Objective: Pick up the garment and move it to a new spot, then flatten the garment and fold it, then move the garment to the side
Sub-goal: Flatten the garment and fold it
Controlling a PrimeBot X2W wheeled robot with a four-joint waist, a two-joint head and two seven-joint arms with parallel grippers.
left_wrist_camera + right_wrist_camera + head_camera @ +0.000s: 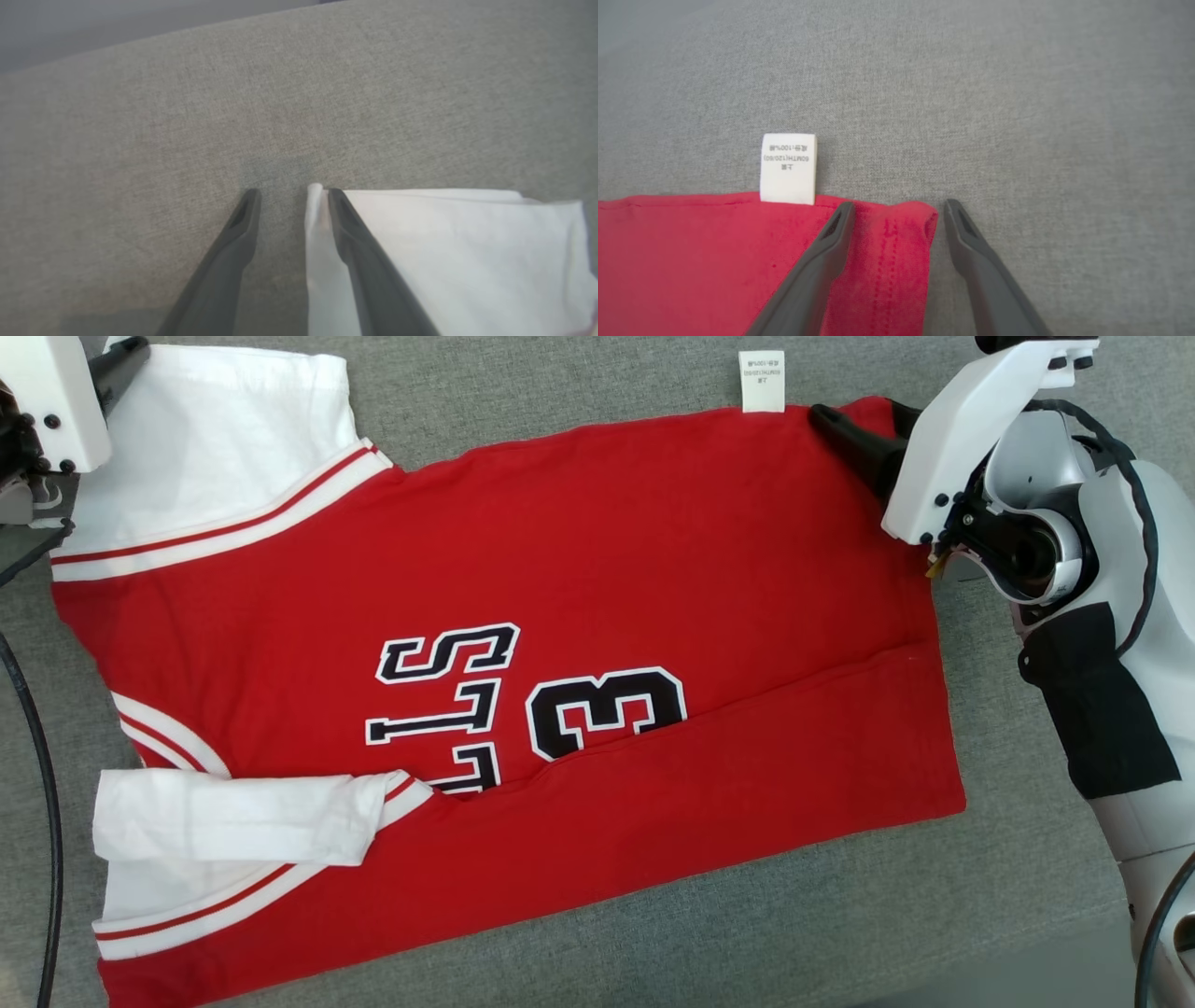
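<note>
My right gripper grabs the jersey by its hem corner [868,416] beside the white label [762,380] next, to fold the jersey.
The garment [597,569] is a red jersey with white sleeves and black lettering, lying flat on the grey cloth surface [560,383], its near long edge folded over the print. My left gripper [292,193] is open at the far left: one finger rests on the white sleeve [444,242], the other on bare cloth, and the sleeve's edge lies between them. My right gripper [899,205] is open at the far right corner of the jersey [714,261], its fingers straddling the red hem corner. In the head view the right gripper [857,411] sits beside the white label [762,380].
The near sleeve [243,817] is folded across the jersey's lower left. A black cable [42,784] runs down the left side. My right forearm [1102,644] stands over the cloth to the right of the jersey. Bare grey surface lies beyond the label [788,169].
</note>
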